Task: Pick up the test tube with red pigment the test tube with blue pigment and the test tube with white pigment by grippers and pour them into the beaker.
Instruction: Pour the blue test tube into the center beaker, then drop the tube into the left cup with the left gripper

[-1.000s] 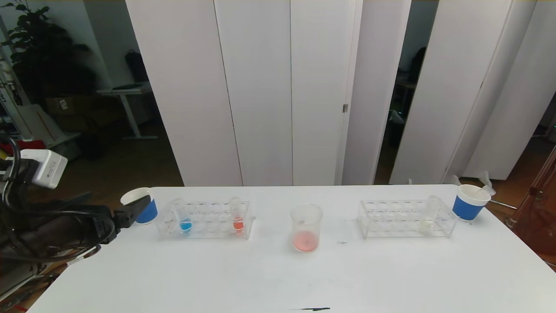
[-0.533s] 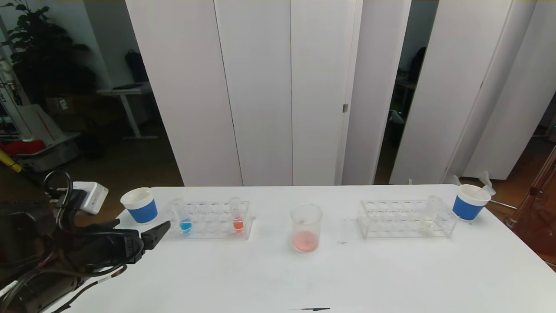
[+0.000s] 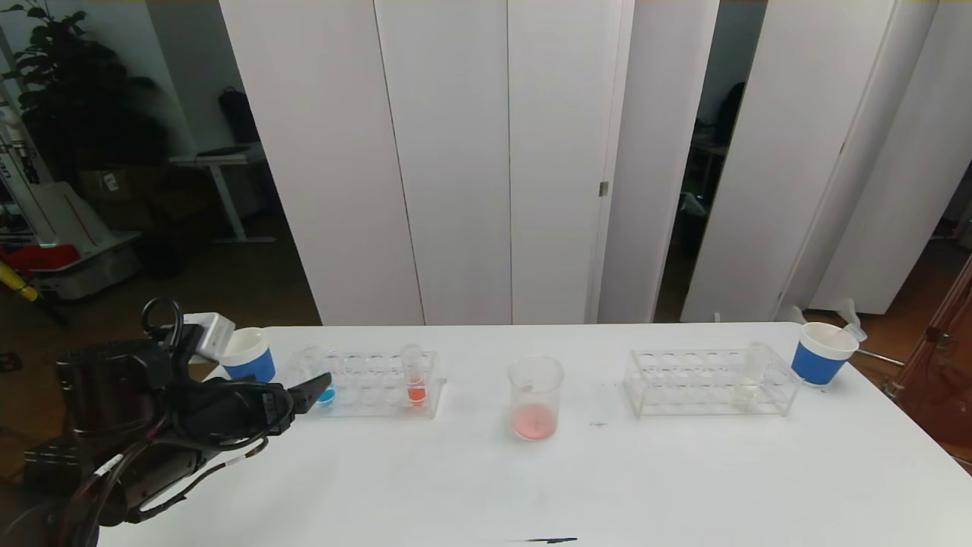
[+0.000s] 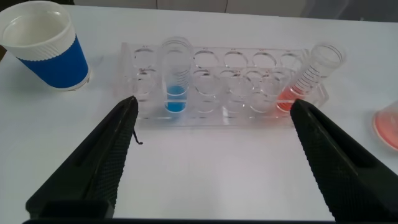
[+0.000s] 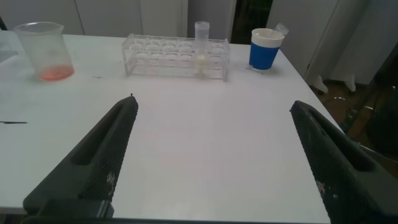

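The rack's plates surround the lower part of the blue test tube, so the left gripper should next grab its upper part, just below the tube's rim, to pour it.
The test tube with blue pigment (image 3: 326,393) (image 4: 176,82) stands near one end of the left clear rack (image 3: 372,386) (image 4: 217,87). The test tube with red pigment (image 3: 415,383) (image 4: 309,79) stands at that rack's other end. My left gripper (image 3: 314,387) (image 4: 212,104) is open, low over the table just in front of this rack, nothing between its fingers. The beaker (image 3: 535,398) (image 5: 43,51) holds a little pink-red liquid at the table's middle. The test tube with white pigment (image 3: 749,380) (image 5: 201,48) stands in the right rack (image 3: 710,384) (image 5: 176,56). My right gripper (image 5: 212,102) is open over bare table, out of the head view.
A blue-and-white paper cup (image 3: 247,355) (image 4: 46,43) stands beside the left rack's outer end, close behind my left arm. Another cup (image 3: 822,353) (image 5: 266,48) stands by the right rack. A dark mark (image 3: 550,540) lies near the front table edge.
My left arm has swung in from the table's left edge, past the paper cup, to the front of the left rack near the blue tube. Nothing else has moved.
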